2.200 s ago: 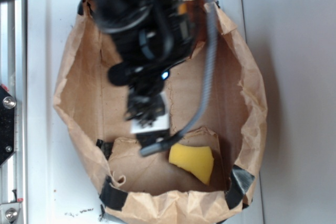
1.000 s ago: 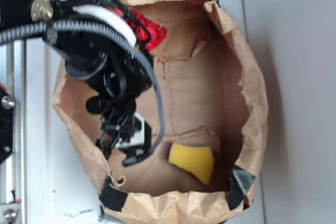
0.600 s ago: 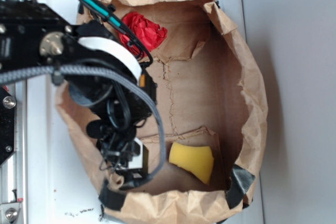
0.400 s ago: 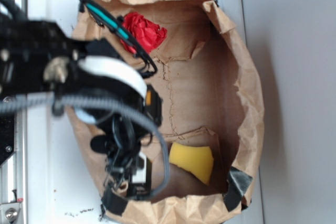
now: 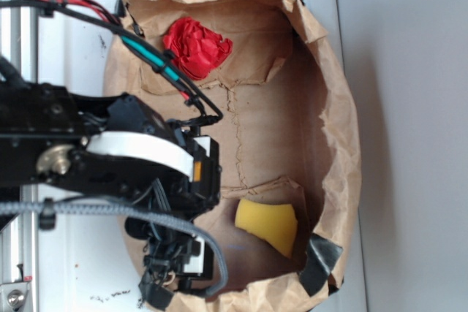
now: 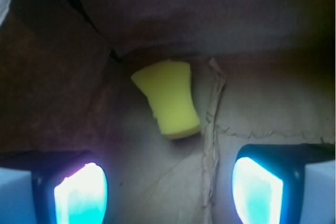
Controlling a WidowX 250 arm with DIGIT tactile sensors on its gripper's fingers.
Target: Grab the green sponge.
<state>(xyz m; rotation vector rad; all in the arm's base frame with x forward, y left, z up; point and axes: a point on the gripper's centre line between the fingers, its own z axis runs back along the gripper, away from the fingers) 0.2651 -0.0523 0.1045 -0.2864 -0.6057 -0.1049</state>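
Note:
I will grab the foam sponge by its narrow waist (image 5: 268, 223) from the paper bag.
The green sponge (image 5: 268, 223) is in fact a yellow foam wedge; it lies on the floor of the brown paper bag (image 5: 340, 137), near the bag's front right corner. In the wrist view the sponge (image 6: 168, 98) rests ahead of the gripper and apart from it. My gripper (image 5: 175, 264) is low in the bag's front left corner, to the left of the sponge. Its two glowing fingertips (image 6: 81, 195) stand wide apart with only bag floor between them, so the gripper (image 6: 169, 192) is open.
A crumpled red paper ball (image 5: 194, 45) sits at the back of the bag. The bag's crinkled walls rise on all sides, with black tape (image 5: 319, 264) at the front corners. A white surface (image 5: 73, 5) lies under the bag. The black arm and its cables (image 5: 95, 158) cover the bag's left side.
The arm has swung from the back of the bag to the left and then down toward the front left corner. The red paper ball has come into view. The sponge has not moved.

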